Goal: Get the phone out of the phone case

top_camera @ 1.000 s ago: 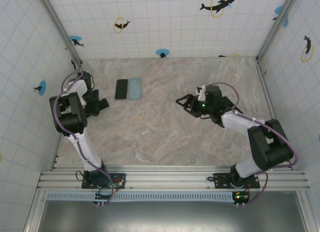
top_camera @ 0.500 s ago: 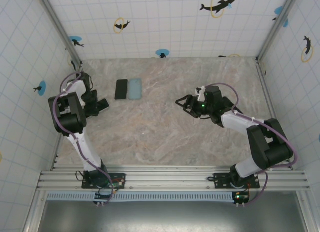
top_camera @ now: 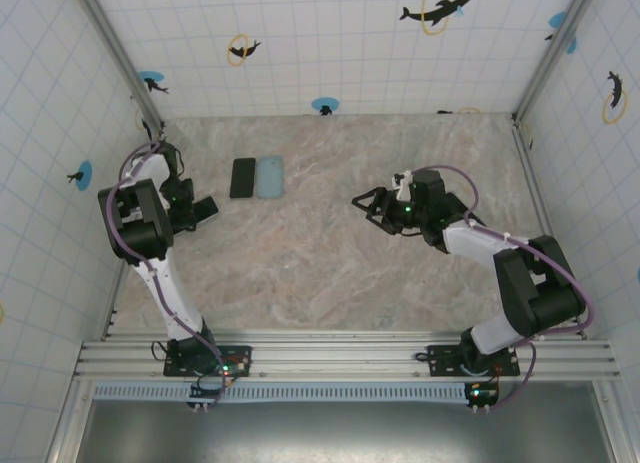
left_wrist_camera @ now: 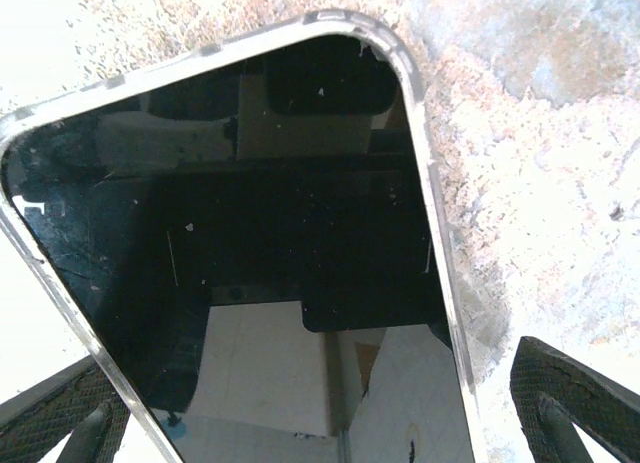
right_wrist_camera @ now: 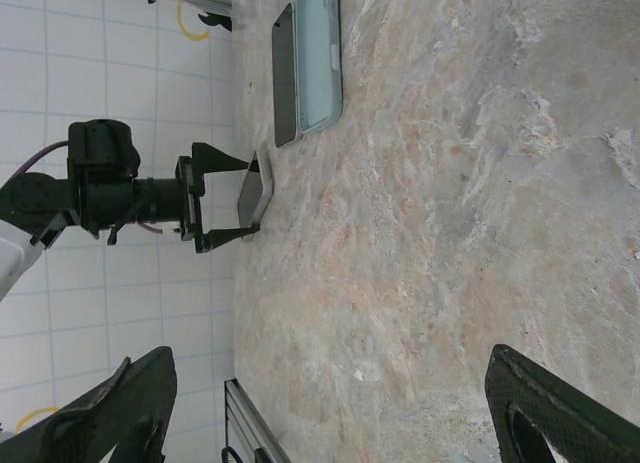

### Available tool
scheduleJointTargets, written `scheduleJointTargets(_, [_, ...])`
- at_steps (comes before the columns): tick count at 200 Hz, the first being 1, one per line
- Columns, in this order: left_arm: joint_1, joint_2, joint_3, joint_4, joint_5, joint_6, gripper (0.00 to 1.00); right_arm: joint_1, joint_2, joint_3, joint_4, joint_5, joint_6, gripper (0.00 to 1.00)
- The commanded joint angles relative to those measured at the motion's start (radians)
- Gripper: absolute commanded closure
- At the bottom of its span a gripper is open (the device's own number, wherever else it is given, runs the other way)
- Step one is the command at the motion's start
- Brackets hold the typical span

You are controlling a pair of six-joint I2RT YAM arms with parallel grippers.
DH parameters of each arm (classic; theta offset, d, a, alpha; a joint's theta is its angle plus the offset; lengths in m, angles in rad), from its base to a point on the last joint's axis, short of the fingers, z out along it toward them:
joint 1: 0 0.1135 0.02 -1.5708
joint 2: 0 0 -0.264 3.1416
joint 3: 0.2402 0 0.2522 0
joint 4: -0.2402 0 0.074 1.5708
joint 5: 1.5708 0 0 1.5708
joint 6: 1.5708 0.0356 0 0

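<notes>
The dark phone is between my fingers, which reach down beside its edges, so my left gripper is ready to close on the phone now.
A light blue phone case (top_camera: 269, 177) lies open side up at the back left of the table, and it looks hollow in the right wrist view (right_wrist_camera: 320, 53). Right beside it lies a black phone (top_camera: 242, 177) (right_wrist_camera: 284, 73). Nearer the left wall, a second dark phone with a silver rim (left_wrist_camera: 250, 233) (top_camera: 203, 212) lies between the fingers of my left gripper (left_wrist_camera: 320, 423) (top_camera: 208, 209). That gripper is open, and there is a gap to the right finger (left_wrist_camera: 570, 403). My right gripper (top_camera: 368, 205) (right_wrist_camera: 335, 413) hangs open over the middle of the table, holding nothing.
Tiled walls close in the marble tabletop (top_camera: 330, 273) on the left, back and right. A metal rail (top_camera: 340, 358) runs along the near edge by the arm bases. The left arm (right_wrist_camera: 110, 193) is close to the left wall.
The left arm's wrist has shifted slightly. The phones, the case and the right arm are where they were.
</notes>
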Motion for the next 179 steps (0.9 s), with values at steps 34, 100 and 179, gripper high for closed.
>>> scheduleJointTargets(34, [-0.004,0.111,-0.002,0.029,0.118,-0.039,0.09,-0.007,0.02,-0.038,0.097,-0.022,0.062,0.19])
scheduleJointTargets(100, [0.005,0.087,-0.004,0.032,0.11,-0.023,0.29,0.0,0.016,-0.035,0.095,-0.009,0.067,0.19])
scheduleJointTargets(179, [0.007,-0.054,0.054,0.019,0.09,0.018,0.37,0.041,0.026,-0.032,0.131,0.007,0.081,0.2])
